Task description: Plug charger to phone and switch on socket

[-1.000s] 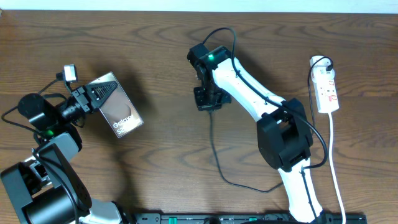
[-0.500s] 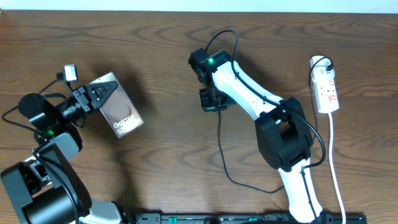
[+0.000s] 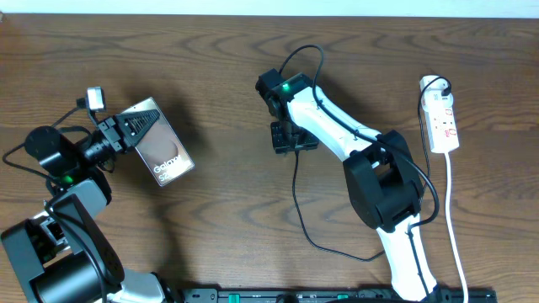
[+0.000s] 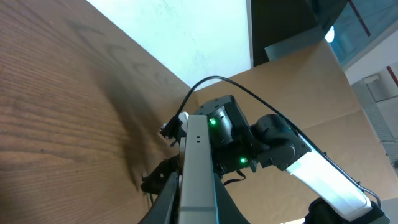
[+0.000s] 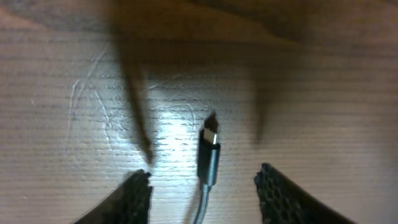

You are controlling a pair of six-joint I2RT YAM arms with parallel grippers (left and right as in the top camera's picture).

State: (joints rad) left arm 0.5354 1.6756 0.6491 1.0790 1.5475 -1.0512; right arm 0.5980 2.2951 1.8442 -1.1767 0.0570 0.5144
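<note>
My right gripper is going to hold the charger's plug by the sides of its black body next, so the metal tip stays free to plug into the phone (image 3: 165, 155).
The brownish-grey phone (image 3: 165, 155) with white "Galaxy" lettering is pinched at one end by my left gripper (image 3: 135, 126), which is shut on it. In the left wrist view the phone's edge (image 4: 198, 155) runs up between the dark fingers (image 4: 169, 198). My right gripper (image 3: 287, 137) stands open at mid-table, low over the wood. The charger's plug tip (image 5: 209, 154) lies on the table between its fingertips (image 5: 140, 190), touching neither. The thin black charger cable (image 3: 296, 202) trails toward the front edge. The white socket (image 3: 442, 123) lies at the far right.
The socket's white cord (image 3: 453, 219) runs down the right side toward the front. The right arm's white links (image 3: 337, 126) cross between the middle of the table and the socket. A dark rail (image 3: 337, 295) lines the front edge.
My right gripper shifted slightly right and has opened, so the charger plug now lies loose on the table. The left gripper and phone have not moved.
</note>
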